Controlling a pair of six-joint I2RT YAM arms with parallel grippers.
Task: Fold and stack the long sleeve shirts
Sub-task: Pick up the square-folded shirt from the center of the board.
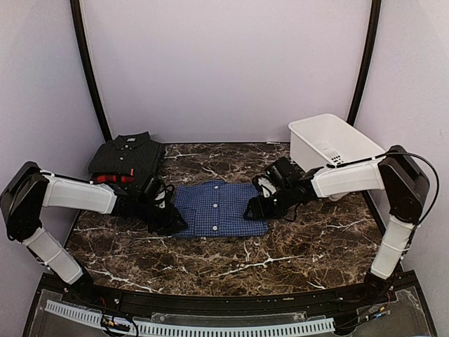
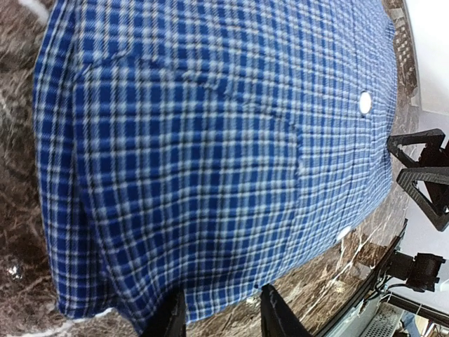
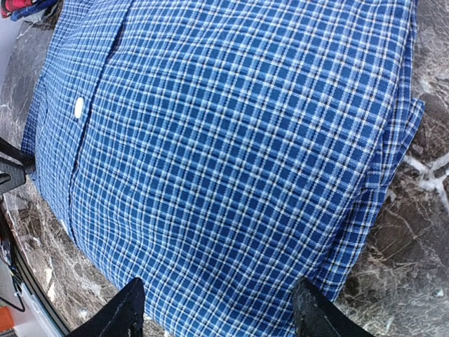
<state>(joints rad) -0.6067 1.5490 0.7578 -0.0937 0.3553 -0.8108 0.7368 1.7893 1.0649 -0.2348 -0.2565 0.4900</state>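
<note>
The folded blue checked shirt needs to be turned over, so I will grab it with my left gripper by the middle of its side edge.
A blue checked long sleeve shirt point(image 1: 219, 208) lies folded flat in the middle of the marble table; its fine white check fills both wrist views point(image 2: 210, 140) point(image 3: 224, 140). My left gripper point(image 1: 172, 217) point(image 2: 223, 317) sits low at the shirt's left edge, open, with the hem lying between its fingers. At the right edge my right gripper point(image 1: 254, 208) point(image 3: 217, 312) is spread wide, both fingertips over the cloth. At the back left a dark checked shirt point(image 1: 130, 154) lies folded on top of a red one point(image 1: 112, 178).
A white plastic basket point(image 1: 309, 151) stands at the back right, close behind the right arm. The table is dark brown marble point(image 1: 280, 256). Black curved poles rise at the back corners.
</note>
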